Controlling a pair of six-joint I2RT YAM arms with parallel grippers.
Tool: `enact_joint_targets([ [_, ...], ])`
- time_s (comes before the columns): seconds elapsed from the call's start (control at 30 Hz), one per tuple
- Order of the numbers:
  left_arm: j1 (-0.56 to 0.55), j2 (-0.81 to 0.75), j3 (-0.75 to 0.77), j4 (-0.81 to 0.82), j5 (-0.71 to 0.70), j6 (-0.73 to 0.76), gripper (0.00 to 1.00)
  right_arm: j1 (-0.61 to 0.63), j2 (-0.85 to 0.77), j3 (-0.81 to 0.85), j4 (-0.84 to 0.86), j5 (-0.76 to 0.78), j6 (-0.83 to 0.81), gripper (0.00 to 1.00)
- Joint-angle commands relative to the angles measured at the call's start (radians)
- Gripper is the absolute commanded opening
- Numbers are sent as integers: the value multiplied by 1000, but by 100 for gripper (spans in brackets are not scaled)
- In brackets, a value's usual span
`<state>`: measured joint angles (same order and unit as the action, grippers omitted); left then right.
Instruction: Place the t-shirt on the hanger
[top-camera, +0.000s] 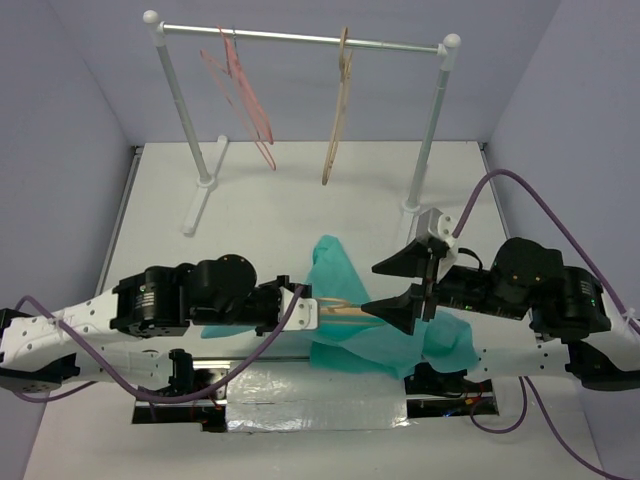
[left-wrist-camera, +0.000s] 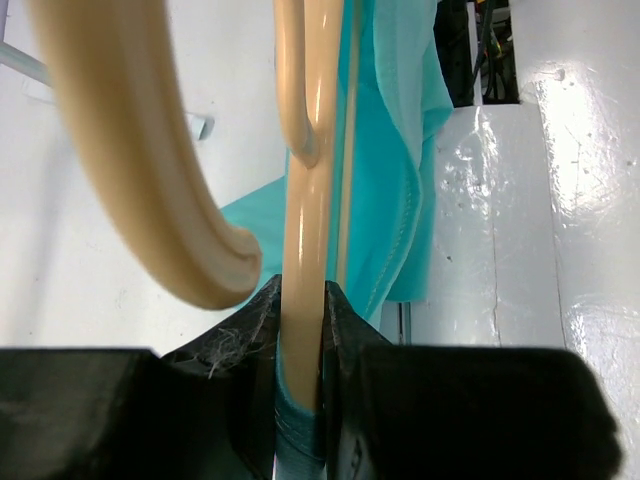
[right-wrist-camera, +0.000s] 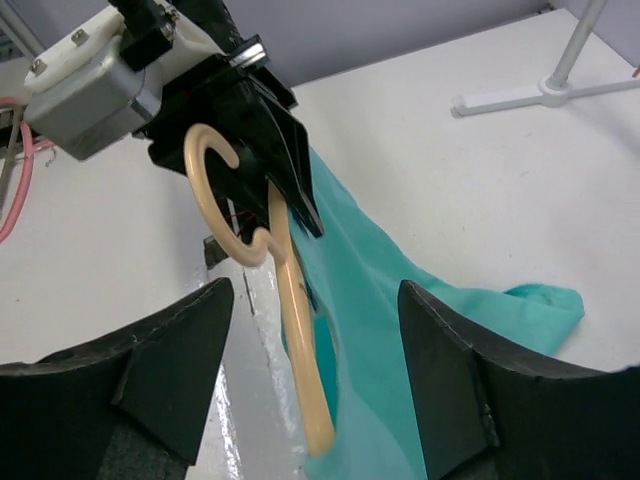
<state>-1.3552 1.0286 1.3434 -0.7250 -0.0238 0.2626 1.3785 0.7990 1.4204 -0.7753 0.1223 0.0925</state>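
Next, my right gripper grabs the hanger's arm end together with the t-shirt, and the hook (right-wrist-camera: 207, 196) stays free to hang it.
The cream-beige hanger (top-camera: 345, 312) is held low over the table's front, one arm inside the teal t-shirt (top-camera: 345, 280), which drapes over it and spreads on the table. My left gripper (top-camera: 308, 312) is shut on the hanger just below its hook. In the left wrist view the jaws (left-wrist-camera: 300, 305) pinch the hanger (left-wrist-camera: 305, 200) with a strip of t-shirt (left-wrist-camera: 400, 150). My right gripper (top-camera: 392, 290) is open, its fingers on either side of the hanger (right-wrist-camera: 295, 320) and t-shirt (right-wrist-camera: 400, 290) without touching them. The hanger's far arm is bare.
A clothes rack (top-camera: 300, 38) stands at the back, with thin pink hangers (top-camera: 245, 95) and a darker tan hanger (top-camera: 338, 110) on its rail. Its feet (top-camera: 200, 205) rest on the white table. Silver tape (top-camera: 320, 405) covers the front edge between the arm bases.
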Motion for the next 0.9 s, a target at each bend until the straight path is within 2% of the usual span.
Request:
enact_joint_targets([
  [0.0,-1,-51,10,22,36,17,0,-4,12,60,-117,7,6,75],
  [0.17,-1,-67,0,16,56,17,0,-1,29,12,-205,10,4,80],
  [0.4,-1,-67,5,12,64,17,0,-2,-6,-107,-160,-19,-30,79],
  [0.47,-1,-62,14,7,62,17,0,-2,-3,-123,-151,-20,-37,76],
  [0.5,-1,-62,17,6,65,14,0,-4,3,-130,-151,-16,-37,72],
  [0.53,-1,-62,20,4,68,13,0,-4,5,-133,-147,-13,-36,60],
  [0.6,-1,-65,20,7,73,12,0,-2,0,-146,-139,2,-34,44],
  [0.63,-1,-67,23,10,71,12,0,-4,-3,-150,-133,11,-31,10],
  [0.67,-1,-65,25,12,68,10,0,-4,-7,-152,-122,25,-17,0],
  [0.7,-1,-62,26,13,58,1,2,-2,-15,-156,-117,39,-8,0],
  [0.77,-1,-55,39,18,-14,-19,20,-2,-27,-152,-120,72,38,0],
  [0.8,1,-52,48,19,-51,-42,44,-4,-27,-149,-130,107,62,0],
  [0.83,1,-48,51,21,-124,-57,53,-2,-29,-153,-156,114,85,0],
  [0.87,1,-38,57,19,-157,-89,97,-2,-32,-178,-168,111,119,0],
])
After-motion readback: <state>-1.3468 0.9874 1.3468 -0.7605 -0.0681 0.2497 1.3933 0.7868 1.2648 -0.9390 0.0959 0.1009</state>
